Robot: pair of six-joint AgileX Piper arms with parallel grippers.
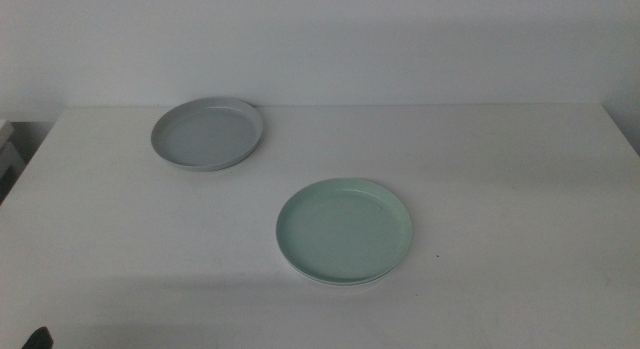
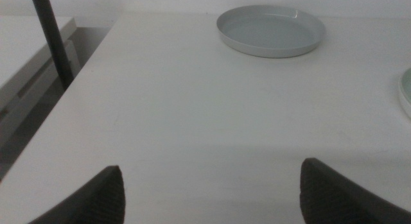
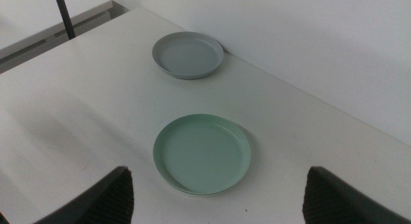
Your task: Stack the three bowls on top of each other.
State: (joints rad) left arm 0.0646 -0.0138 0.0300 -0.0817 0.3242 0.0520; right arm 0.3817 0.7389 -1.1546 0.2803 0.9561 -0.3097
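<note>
The grey plate is wider than the open fingers, so my left gripper should grab its thin raised rim (image 2: 219,30) next.
A light grey plate (image 1: 208,133) (image 2: 270,31) (image 3: 188,54) sits at the back left of the white table (image 1: 500,189). Near the table's middle lies a mint green plate (image 1: 344,229) (image 3: 201,153); a thin pale rim (image 1: 340,281) shows under its near edge, as of a white plate beneath it. My left gripper (image 2: 212,192) hangs open over bare table at the front left, well short of the grey plate; only a dark tip (image 1: 38,339) of it shows in the middle view. From above, my right gripper (image 3: 218,198) looks down on the green plate, open and holding nothing.
A dark pole (image 2: 52,39) (image 3: 63,13) stands off the table's left edge beside a lower white surface (image 2: 26,38). A plain wall runs close behind the grey plate. Bare tabletop stretches to the right of both plates.
</note>
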